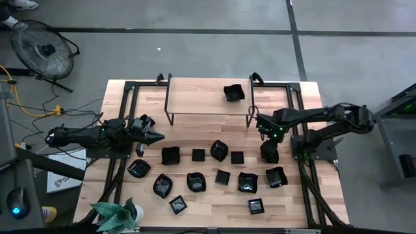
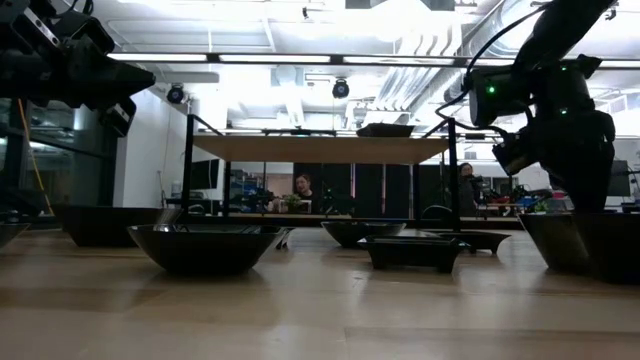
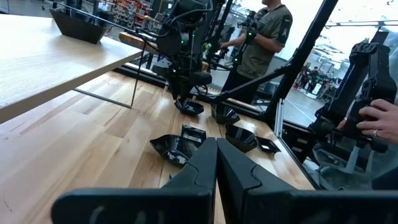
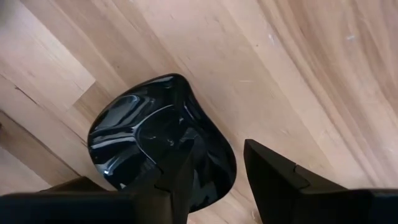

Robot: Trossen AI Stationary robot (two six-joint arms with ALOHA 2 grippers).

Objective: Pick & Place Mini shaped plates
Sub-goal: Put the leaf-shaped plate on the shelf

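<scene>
The roundish plate has its rim (image 4: 226, 152) between my fingers, the inner one down inside the hollow. I need to close my right gripper on the plate now.
Several glossy black mini shaped plates lie across the wooden table (image 1: 195, 146), each resting on its base. My right gripper (image 1: 269, 155) points down over a roundish plate (image 4: 146, 140) at the table's right. It is open, with one finger (image 4: 180, 171) above the plate's hollow and the other (image 4: 273, 177) outside its rim (image 4: 229, 165). In the high view the gripper hides most of this plate. At the table's left, my left gripper (image 1: 158, 136) hangs level, shut and empty, and shows closed in its wrist view (image 3: 216, 146). My right gripper comes at the roundish plate from above, its fingers standing on either side of the rim (image 4: 229, 165). The plate sits on the table. I cannot tell whether either finger touches it.
A metal-legged wooden shelf (image 1: 208, 101) stands at the table's far side with one black plate (image 1: 234, 92) on it. A green plant (image 1: 117, 213) sits at the near left corner. Another plate (image 1: 275, 177) lies just nearer than my right gripper. People stand beyond the table (image 3: 264, 37).
</scene>
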